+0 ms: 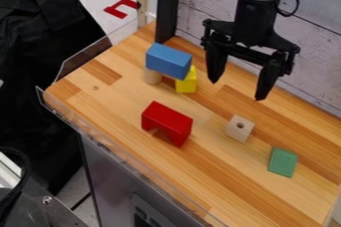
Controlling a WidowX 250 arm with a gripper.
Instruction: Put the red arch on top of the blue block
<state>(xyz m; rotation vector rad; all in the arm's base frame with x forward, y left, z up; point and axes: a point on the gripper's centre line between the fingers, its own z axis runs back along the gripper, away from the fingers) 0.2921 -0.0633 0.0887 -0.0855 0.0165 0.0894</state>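
Observation:
Next, my gripper grabs the red arch (166,121) by its middle, across its long sides, to set the arch on top of the blue block.
My gripper (238,90) hangs open over the back right part of the wooden table, its two fingers spread wide with nothing between them. The red arch (166,121) stands near the middle of the table, in front and to the left of the gripper, with its opening facing the front edge. The blue block (168,60) lies at the back left of the gripper, raised on a round wooden piece (152,76) and a yellow block (187,81). Nothing rests on top of the blue block.
A pale wooden cube with a hole (240,128) and a green block (283,162) are on the right part of the table (253,196). A clear rim runs along the left and front edges. A whitewashed plank wall (313,61) stands behind.

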